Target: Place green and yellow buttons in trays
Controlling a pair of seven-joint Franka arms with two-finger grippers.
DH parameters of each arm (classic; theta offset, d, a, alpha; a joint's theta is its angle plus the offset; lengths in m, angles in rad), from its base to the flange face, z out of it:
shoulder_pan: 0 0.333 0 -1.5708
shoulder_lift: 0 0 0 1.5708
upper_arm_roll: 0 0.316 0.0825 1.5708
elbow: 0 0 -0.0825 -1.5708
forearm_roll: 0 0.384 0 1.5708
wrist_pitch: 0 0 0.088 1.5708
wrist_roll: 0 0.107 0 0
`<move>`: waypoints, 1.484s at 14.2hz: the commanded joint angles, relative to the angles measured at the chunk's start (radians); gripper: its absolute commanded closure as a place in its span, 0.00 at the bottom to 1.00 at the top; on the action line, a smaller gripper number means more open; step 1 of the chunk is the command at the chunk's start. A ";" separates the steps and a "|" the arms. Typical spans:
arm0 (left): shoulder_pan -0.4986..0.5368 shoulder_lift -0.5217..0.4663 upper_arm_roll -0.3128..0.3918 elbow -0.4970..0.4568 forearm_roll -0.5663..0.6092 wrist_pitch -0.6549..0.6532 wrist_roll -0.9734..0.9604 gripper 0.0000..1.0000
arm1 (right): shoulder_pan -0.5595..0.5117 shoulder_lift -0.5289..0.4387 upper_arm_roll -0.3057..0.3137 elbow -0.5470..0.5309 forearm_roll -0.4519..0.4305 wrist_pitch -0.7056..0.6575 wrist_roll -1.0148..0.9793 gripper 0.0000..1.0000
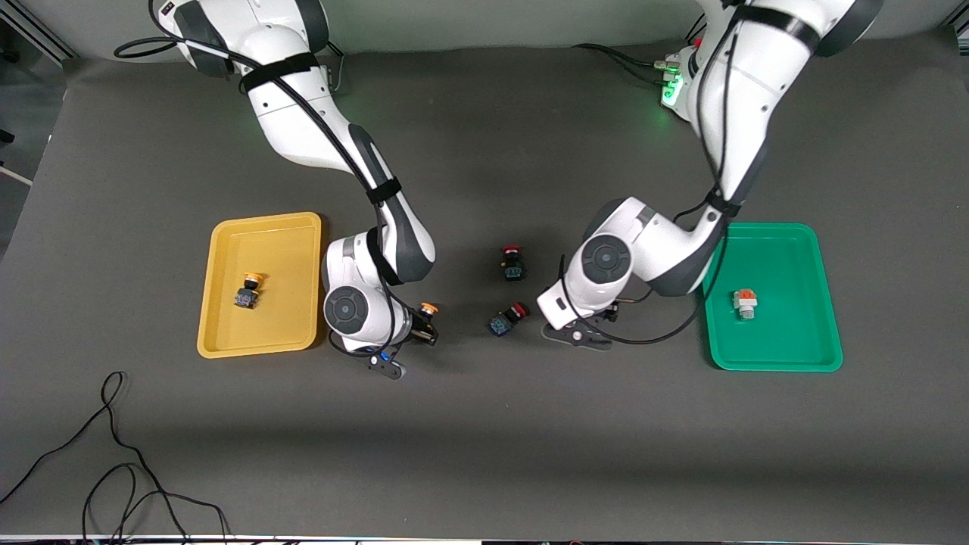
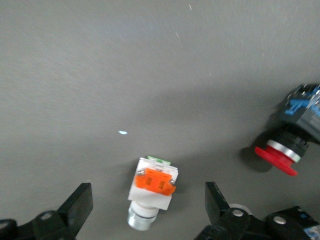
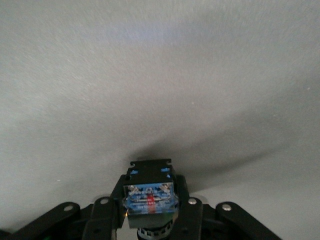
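The green button should go in the green tray, so my left gripper needs to grab the green button's white body with the orange block point(image 2: 152, 190) next.
My right gripper point(image 1: 424, 327) is shut on a yellow-capped black-blue button point(image 1: 428, 309) beside the yellow tray point(image 1: 280, 250); its blue body shows between the fingers in the right wrist view point(image 3: 150, 196). Another yellow-capped button point(image 1: 248, 291) lies in the yellow tray. My left gripper point(image 1: 587, 327) is open, low over the table between the red-capped switches and the green tray point(image 1: 780, 257). In the left wrist view its fingers point(image 2: 80, 202) stand either side of a white button with an orange block point(image 2: 152, 190), apart from it. A second white button point(image 1: 745, 303) lies in the green tray.
Two red-capped black-blue switches point(image 1: 513, 263) point(image 1: 507, 318) lie mid-table between the grippers; one shows in the left wrist view point(image 2: 292, 140). A loose black cable point(image 1: 113, 454) lies near the front edge toward the right arm's end.
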 commanded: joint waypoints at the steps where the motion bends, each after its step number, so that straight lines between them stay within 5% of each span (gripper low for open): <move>1: -0.023 0.029 0.015 0.027 0.019 0.018 -0.002 0.00 | -0.041 -0.103 -0.029 0.001 0.002 -0.145 -0.018 1.00; 3: -0.023 0.034 0.017 0.027 0.019 0.019 -0.010 0.05 | -0.073 -0.190 -0.082 0.002 0.002 -0.290 -0.135 1.00; 4: -0.023 0.034 0.019 0.027 0.018 0.019 -0.015 0.16 | -0.087 -0.232 -0.116 0.001 0.002 -0.377 -0.186 1.00; 6: -0.022 0.037 0.019 0.024 0.018 0.019 -0.032 0.66 | -0.091 -0.275 -0.206 -0.005 -0.006 -0.520 -0.294 1.00; 7: -0.019 0.037 0.019 0.024 0.016 0.019 -0.042 0.81 | -0.079 -0.289 -0.248 -0.043 -0.018 -0.549 -0.370 1.00; 10: -0.019 0.026 0.019 0.030 0.007 -0.001 -0.062 0.87 | -0.042 -0.375 -0.336 -0.287 -0.064 -0.400 -0.570 1.00; 14: -0.014 -0.079 0.009 0.080 -0.020 -0.187 -0.113 0.86 | -0.045 -0.376 -0.336 -0.574 -0.050 0.029 -0.768 1.00; 15: -0.011 -0.107 0.011 0.125 -0.068 -0.276 -0.105 0.86 | -0.045 -0.361 -0.331 -0.590 -0.047 0.079 -0.770 0.88; 17: 0.030 -0.167 0.012 0.165 -0.129 -0.387 -0.096 0.87 | -0.045 -0.349 -0.330 -0.588 -0.046 0.079 -0.768 0.32; 19: 0.114 -0.243 0.012 0.157 -0.207 -0.450 -0.093 0.89 | -0.047 -0.364 -0.333 -0.579 -0.044 0.041 -0.770 0.00; 21: 0.243 -0.311 0.012 0.124 -0.234 -0.551 0.009 0.91 | -0.045 -0.390 -0.340 -0.544 -0.044 -0.035 -0.770 0.00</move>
